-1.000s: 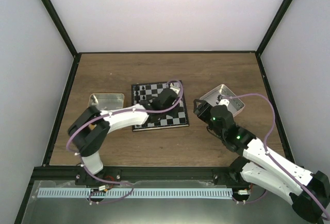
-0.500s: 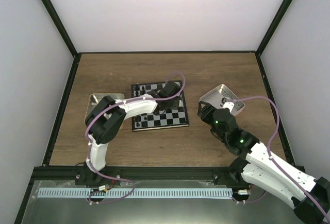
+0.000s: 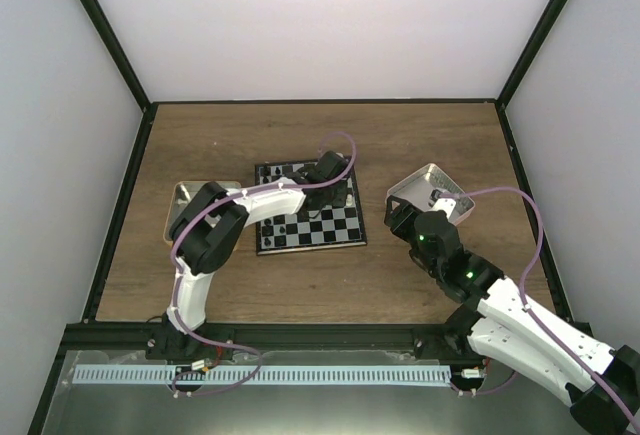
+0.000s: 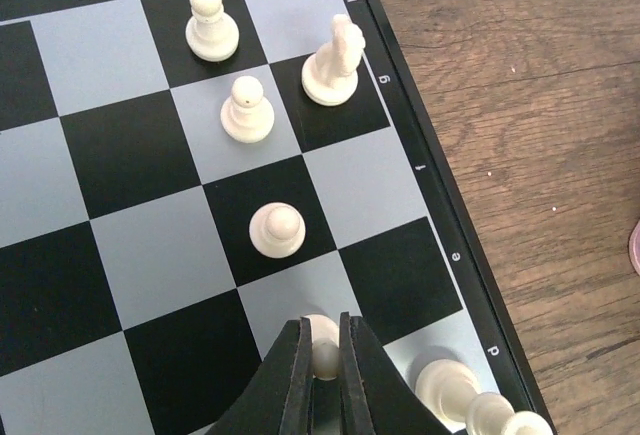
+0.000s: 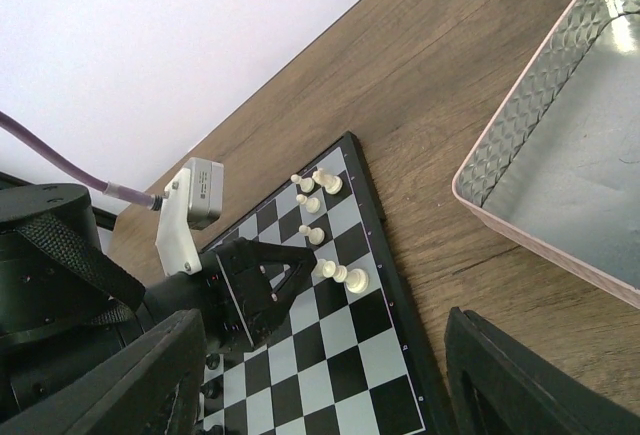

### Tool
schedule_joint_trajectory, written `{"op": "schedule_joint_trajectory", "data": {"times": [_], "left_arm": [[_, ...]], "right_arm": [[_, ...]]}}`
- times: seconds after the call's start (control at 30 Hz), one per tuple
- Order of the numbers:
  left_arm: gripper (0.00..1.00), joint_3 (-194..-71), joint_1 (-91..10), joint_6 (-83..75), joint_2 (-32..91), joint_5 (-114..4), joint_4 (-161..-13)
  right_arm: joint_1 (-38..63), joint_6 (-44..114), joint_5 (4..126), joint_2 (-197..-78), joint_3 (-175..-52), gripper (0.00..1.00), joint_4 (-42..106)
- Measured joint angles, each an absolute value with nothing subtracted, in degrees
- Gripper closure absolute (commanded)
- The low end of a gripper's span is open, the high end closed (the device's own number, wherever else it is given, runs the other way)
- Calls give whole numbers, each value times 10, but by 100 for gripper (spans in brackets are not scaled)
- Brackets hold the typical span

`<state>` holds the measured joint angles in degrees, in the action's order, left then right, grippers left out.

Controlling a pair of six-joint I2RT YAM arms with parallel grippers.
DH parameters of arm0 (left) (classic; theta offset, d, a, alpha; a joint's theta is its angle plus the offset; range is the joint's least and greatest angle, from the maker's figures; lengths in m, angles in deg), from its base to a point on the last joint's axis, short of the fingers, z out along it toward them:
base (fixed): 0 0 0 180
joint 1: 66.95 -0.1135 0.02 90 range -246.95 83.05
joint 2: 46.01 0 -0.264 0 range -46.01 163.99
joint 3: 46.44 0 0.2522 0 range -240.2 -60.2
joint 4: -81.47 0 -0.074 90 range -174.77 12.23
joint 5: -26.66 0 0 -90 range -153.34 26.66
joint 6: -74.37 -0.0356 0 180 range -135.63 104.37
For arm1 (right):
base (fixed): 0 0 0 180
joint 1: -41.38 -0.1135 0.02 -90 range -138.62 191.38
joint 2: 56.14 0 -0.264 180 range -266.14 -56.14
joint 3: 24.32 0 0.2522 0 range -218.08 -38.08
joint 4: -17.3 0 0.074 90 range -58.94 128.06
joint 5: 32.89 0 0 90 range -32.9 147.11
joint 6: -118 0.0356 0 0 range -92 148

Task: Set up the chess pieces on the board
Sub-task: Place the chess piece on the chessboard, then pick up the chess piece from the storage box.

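Note:
The white pawn's base is inside the light square, clear of the taller pieces. It is time for my left gripper to open now, as the pawn would land upright.
The board (image 4: 130,145) fills the left wrist view, black and silvery checks with a dark border. My left gripper (image 4: 322,327) is shut on a white pawn (image 4: 322,353) over a light square near the board's right edge; I cannot tell if its base touches. Three white pawns (image 4: 277,230) and a white knight (image 4: 335,63) stand ahead, and one taller white piece (image 4: 450,387) stands just right of the fingers. In the top view the left gripper (image 3: 335,180) is over the board's (image 3: 307,233) far right part. My right gripper (image 5: 322,365) hangs open and empty beside the board's right edge.
A pink tray (image 3: 410,187) sits right of the board, close behind the right gripper (image 3: 400,217). A tan tray (image 3: 180,198) lies left, partly hidden by the left arm. Black pieces (image 3: 275,223) stand on the board's left side. Dark frame rails border the table.
The left arm has swung its gripper from the board's middle toward the far right corner, elbow raised over the tan tray. The right gripper has drifted slightly right, still open.

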<state>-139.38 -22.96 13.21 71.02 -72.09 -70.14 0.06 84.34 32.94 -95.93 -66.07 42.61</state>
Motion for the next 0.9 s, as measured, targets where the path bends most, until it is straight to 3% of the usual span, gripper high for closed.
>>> {"op": "schedule_joint_trajectory", "data": {"times": [0.17,0.43,0.73,0.9], "left_arm": [[88,-1396,-232,138,713,-719,-703],[64,-1396,-232,136,717,-711,-695],[60,-1377,-232,130,685,-701,-696],[55,-1321,-232,137,595,-729,-691]], "right_arm": [[1,843,329,-959,-661,33,426],[1,843,329,-959,-660,33,426],[1,843,330,-959,-660,33,426],[1,842,331,-960,-660,33,425]]}}
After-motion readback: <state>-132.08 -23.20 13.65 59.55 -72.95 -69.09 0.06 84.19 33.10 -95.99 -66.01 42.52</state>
